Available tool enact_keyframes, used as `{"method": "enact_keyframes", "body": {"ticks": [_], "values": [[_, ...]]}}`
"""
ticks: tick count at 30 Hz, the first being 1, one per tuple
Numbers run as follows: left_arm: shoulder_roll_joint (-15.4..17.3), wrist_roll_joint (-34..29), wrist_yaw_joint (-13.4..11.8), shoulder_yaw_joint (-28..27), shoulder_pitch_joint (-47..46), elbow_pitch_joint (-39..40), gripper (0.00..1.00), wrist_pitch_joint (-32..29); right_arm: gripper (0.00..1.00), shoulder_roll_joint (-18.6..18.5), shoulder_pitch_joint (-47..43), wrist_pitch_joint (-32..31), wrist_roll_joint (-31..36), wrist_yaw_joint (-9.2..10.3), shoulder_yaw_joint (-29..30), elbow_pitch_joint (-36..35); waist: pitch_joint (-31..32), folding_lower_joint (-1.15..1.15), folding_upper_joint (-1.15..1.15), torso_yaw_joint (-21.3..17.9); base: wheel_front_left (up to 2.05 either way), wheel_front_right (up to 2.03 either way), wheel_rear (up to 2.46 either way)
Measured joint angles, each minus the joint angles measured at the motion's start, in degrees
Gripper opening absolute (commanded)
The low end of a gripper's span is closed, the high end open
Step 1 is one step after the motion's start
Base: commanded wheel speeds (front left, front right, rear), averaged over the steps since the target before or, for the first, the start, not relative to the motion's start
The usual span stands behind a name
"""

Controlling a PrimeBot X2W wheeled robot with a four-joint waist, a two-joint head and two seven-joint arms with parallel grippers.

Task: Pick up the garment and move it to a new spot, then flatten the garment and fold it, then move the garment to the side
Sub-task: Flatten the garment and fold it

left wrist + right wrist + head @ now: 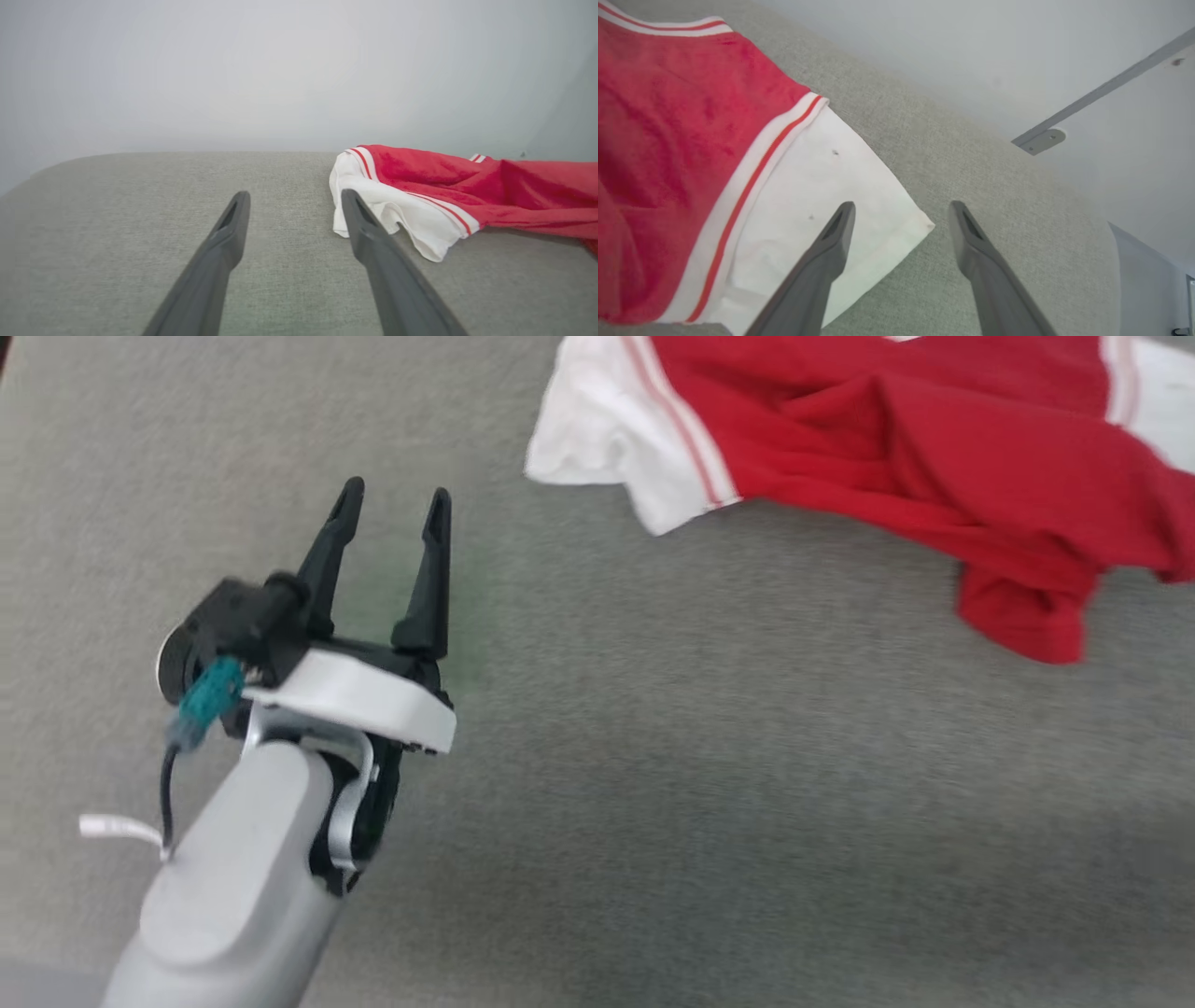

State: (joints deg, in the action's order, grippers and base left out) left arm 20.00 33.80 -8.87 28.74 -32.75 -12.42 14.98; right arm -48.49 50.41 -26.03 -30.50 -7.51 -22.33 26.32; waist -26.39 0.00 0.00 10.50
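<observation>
My right gripper grabs the garment (691, 135) by its white sleeve (866, 224) next, to spread it flat on the tabletop.
The garment (896, 439) lies crumpled at the upper right of the grey table: red cloth with white sleeve panels and striped trim. My left gripper (392, 509) hovers over bare table to its left, open and empty, fingers pointing away from me. In the left wrist view the garment (467, 196) lies just right of the open left gripper (294, 200), its white sleeve beside the right fingertip. In the right wrist view my right gripper (901, 210) is open above a white sleeve corner of the garment (691, 135), holding nothing.
The grey fabric table (653, 784) stretches wide in front of and left of the garment. Its rounded far edge (140, 156) meets a pale wall. A grey wall bracket (1041, 140) shows beyond the table in the right wrist view.
</observation>
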Motion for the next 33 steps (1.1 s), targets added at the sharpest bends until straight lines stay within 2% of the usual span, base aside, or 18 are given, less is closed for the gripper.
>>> {"method": "enact_keyframes", "body": {"ticks": [3, 7, 13, 15, 16, 17, 20, 22, 24, 27, 30, 33], "values": [[-2.11, -4.67, 0.81, -3.88, 3.83, 4.88, 1.0, -0.01, 1.0, -2.38, 4.47, -4.27, -3.76, 0.0, -2.89, 1.26, -2.28, 0.0, 0.0, 2.17, 0.0, 0.0, 0.0], [-4.32, -8.61, 3.52, -5.99, 6.7, 8.15, 1.0, 0.0, 1.0, -4.38, 8.64, -9.5, -8.28, 0.0, -5.59, 3.16, -5.24, 0.0, 0.0, 4.61, 0.0, 0.0, 0.0], [-6.91, -11.32, 7.24, -8.84, 8.55, 11.23, 1.0, 0.0, 1.0, -6.38, 12.88, -15.82, -12.33, 0.01, -8.84, 5.36, -8.64, 0.0, 0.0, 6.7, 0.0, 0.0, 0.0], [-6.77, -12.6, 8.71, -9.44, 8.56, 11.29, 1.0, 0.0, 0.3, -6.8, 13.68, -16.78, -13.27, 0.01, -9.77, 5.2, -9.09, 0.0, 0.0, 6.73, 0.0, 0.0, 0.0], [-6.53, -12.6, 9.58, -9.64, 8.39, 11.11, 1.0, 0.0, 0.04, -6.8, 13.88, -17.01, -13.84, 0.01, -10.34, 4.98, -9.17, 0.0, 0.0, 6.52, 0.0, 0.0, 0.0], [-5.98, -12.74, 10.44, -9.56, 7.97, 10.56, 1.0, 0.0, 0.0, -6.73, 14.07, -17.06, -14.49, 0.01, -10.61, 4.87, -9.24, 0.0, 0.0, 6.27, 0.0, 0.0, 0.0], [-3.65, -12.76, 13.55, -8.77, 2.99, 9.04, 1.0, -0.86, 0.0, -6.28, 14.68, -17.37, -15.4, -0.07, -11.65, 4.61, -9.45, 0.0, 0.0, 5.65, 0.0, 0.0, 0.0], [-1.12, -13.59, 14.88, -7.27, -2.77, 8.13, 1.0, -4.31, 0.0, -6.24, 15.28, -17.38, -15.56, -0.09, -12.33, 4.13, -9.7, 0.0, 0.0, 5.29, 0.0, 0.0, 0.0], [0.1, -10.96, 15.68, -5.98, -9.04, 7.53, 1.0, -8.31, 0.0, -6.21, 16.16, -17.42, -15.68, -0.15, -13.0, 3.87, -10.11, 0.0, 0.0, 4.81, 0.0, 0.0, 0.0], [4.09, -9.23, 16.35, 0.91, -20.05, 5.81, 1.0, -13.4, 0.0, -5.48, 17.7, -17.36, -15.84, -0.16, -13.86, 3.49, -10.79, 0.0, 0.0, 3.84, 0.0, 0.0, 0.0], [6.62, -0.92, 16.36, 8.48, -29.22, 1.62, 1.0, -20.06, 0.0, -4.44, 19.7, -17.36, -15.52, -0.16, -15.1, 3.25, -11.69, 0.0, 0.0, 2.68, 0.0, 0.0, 0.0], [7.24, 7.89, 16.4, 14.22, -37.07, -4.13, 1.0, -27.72, 0.0, -3.54, 22.01, -17.55, -15.28, -0.16, -16.4, 3.01, -12.86, 0.0, 0.0, 1.59, 0.0, 0.0, 0.0]]}}
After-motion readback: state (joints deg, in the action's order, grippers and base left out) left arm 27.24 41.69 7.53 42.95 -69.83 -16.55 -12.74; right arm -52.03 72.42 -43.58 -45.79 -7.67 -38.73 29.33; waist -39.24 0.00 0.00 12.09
